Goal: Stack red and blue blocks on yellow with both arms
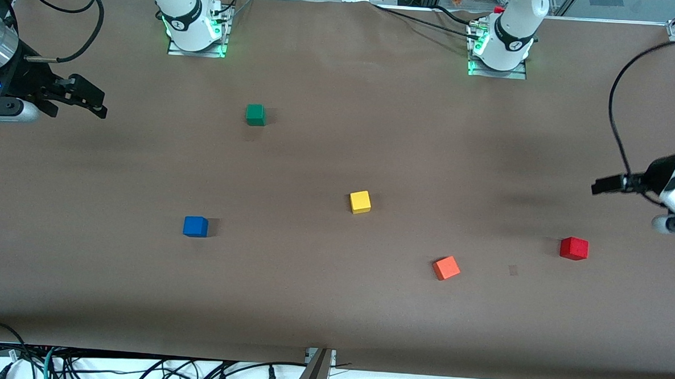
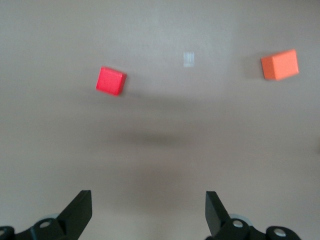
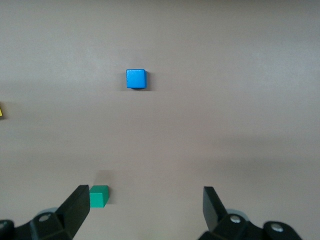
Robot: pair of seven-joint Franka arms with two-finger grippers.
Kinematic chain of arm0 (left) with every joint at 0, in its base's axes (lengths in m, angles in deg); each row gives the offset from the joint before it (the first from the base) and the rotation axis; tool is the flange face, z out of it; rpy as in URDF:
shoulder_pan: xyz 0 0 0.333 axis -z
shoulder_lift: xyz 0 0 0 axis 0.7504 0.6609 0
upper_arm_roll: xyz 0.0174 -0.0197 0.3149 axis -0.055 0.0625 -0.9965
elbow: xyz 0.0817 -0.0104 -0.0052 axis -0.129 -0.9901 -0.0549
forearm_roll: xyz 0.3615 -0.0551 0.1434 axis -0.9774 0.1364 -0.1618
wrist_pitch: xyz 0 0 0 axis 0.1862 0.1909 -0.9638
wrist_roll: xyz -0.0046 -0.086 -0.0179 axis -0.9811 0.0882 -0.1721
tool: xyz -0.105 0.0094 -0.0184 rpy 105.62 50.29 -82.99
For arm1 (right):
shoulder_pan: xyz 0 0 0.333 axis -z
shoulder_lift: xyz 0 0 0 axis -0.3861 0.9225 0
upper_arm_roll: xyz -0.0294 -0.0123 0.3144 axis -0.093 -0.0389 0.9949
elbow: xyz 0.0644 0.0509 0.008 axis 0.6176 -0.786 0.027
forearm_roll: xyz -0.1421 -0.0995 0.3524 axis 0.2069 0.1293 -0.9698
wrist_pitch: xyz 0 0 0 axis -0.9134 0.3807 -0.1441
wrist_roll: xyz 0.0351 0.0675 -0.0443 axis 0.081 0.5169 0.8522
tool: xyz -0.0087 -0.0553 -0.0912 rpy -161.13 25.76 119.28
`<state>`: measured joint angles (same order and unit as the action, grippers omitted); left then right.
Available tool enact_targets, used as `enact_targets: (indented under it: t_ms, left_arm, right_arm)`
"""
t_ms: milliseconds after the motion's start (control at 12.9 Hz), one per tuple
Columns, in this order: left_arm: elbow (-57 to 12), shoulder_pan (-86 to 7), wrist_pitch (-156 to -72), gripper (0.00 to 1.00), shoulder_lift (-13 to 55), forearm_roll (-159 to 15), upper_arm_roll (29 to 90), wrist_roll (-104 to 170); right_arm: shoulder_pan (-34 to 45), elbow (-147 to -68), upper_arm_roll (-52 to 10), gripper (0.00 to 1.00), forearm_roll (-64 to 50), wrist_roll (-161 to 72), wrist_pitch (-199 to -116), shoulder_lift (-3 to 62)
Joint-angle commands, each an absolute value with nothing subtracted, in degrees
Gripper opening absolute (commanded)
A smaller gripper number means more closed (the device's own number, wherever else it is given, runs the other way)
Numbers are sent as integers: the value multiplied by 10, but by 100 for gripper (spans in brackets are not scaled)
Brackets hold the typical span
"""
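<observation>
The red block (image 1: 573,248) is next for the robot's left gripper, which will grab it by its opposite sides to stack it on the yellow cube (image 1: 360,202).
The yellow cube (image 1: 360,202) sits near the middle of the brown table, and a sliver of it shows in the right wrist view (image 3: 1,111). The blue block (image 1: 196,226) (image 3: 136,79) lies toward the right arm's end, slightly nearer the camera than the yellow. Toward the left arm's end rests the red block (image 1: 573,248) (image 2: 110,81). My left gripper (image 1: 599,187) (image 2: 148,200) hangs open and empty over bare table beside the red block. My right gripper (image 1: 93,100) (image 3: 146,197) is open and empty, up over the right arm's end of the table.
An orange cube (image 1: 446,268) (image 2: 280,64) lies between yellow and red, nearest the camera. A green cube (image 1: 255,115) (image 3: 99,196) sits farther from the camera, closer to the right arm's base. A small pale mark (image 1: 513,270) is on the table. Black cables loop by both arms.
</observation>
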<state>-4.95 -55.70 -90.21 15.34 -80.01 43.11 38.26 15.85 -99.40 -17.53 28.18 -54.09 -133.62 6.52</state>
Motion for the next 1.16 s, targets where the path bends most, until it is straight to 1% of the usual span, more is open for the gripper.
enact_targets:
  t_ms: [0,155,387,774,1006,1084]
  left_arm:
    - [-35,-566,-954,100,213,-818,433,393]
    - [-42,-576,-979,100,250,-819,433,404]
    - [-76,-610,-1053,100,284,-816,433,501]
    - [-178,-623,-1218,100,293,-818,433,577]
    - [-184,-623,-1264,100,316,-818,433,607]
    - [-184,-628,-1283,100,324,-818,433,617]
  right_arm:
    - [166,-983,-168,100,285,-537,-1331,68]
    - [166,-983,-168,100,285,-537,-1331,68]
    - [166,-983,-168,100,284,-538,-1331,68]
    - [166,-983,-168,100,286,-539,-1332,68]
    - [166,-983,-167,100,287,-542,-1336,71]
    - [166,-981,-167,100,285,-538,-1358,86]
